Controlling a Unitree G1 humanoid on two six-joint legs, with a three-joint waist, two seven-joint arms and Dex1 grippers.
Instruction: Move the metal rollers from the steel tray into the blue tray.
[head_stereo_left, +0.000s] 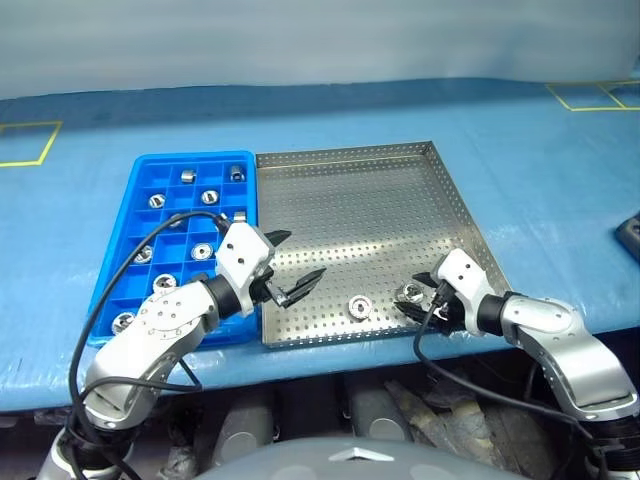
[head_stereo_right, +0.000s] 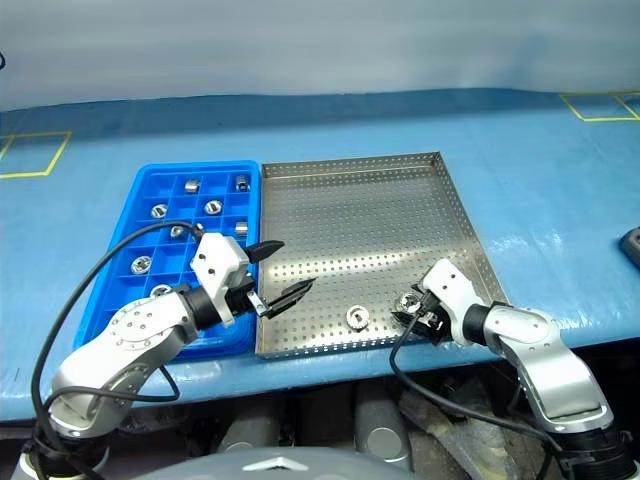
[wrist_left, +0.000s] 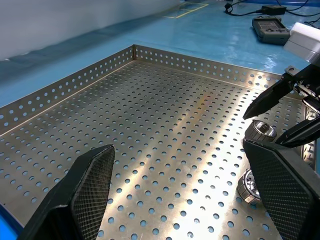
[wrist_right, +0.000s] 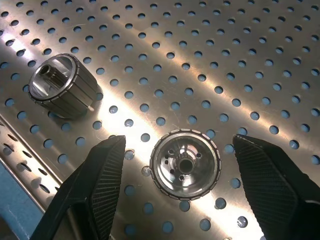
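Note:
The roller's rim (head_stereo_left: 409, 292) (wrist_right: 185, 165) is right beside my fingers, low over the bottom of the steel tray. My right gripper should close on the roller now. Closing now would hold it.
The steel tray (head_stereo_left: 370, 210) lies at the centre with the blue tray (head_stereo_left: 115, 270) against its left side. Two metal rollers remain near the steel tray's front rim, one (head_stereo_left: 357, 306) in the middle and one (head_stereo_left: 410, 293) to its right. My right gripper (head_stereo_left: 412, 297) is open and low over the right roller (wrist_right: 186, 164), a finger on each side of it with gaps showing. The other roller (wrist_right: 62, 92) stands upright nearby. My left gripper (head_stereo_left: 305, 254) is open and holds nothing, hovering over the steel tray's front left part. Several rollers (head_stereo_left: 202, 251) sit in the blue tray's compartments.
Both trays rest on a blue table surface (head_stereo_left: 540, 180) with yellow marked squares (head_stereo_left: 25, 145) at the far corners. A dark device (head_stereo_left: 630, 235) lies at the right edge. Black cables (head_stereo_left: 130, 270) loop from both wrists.

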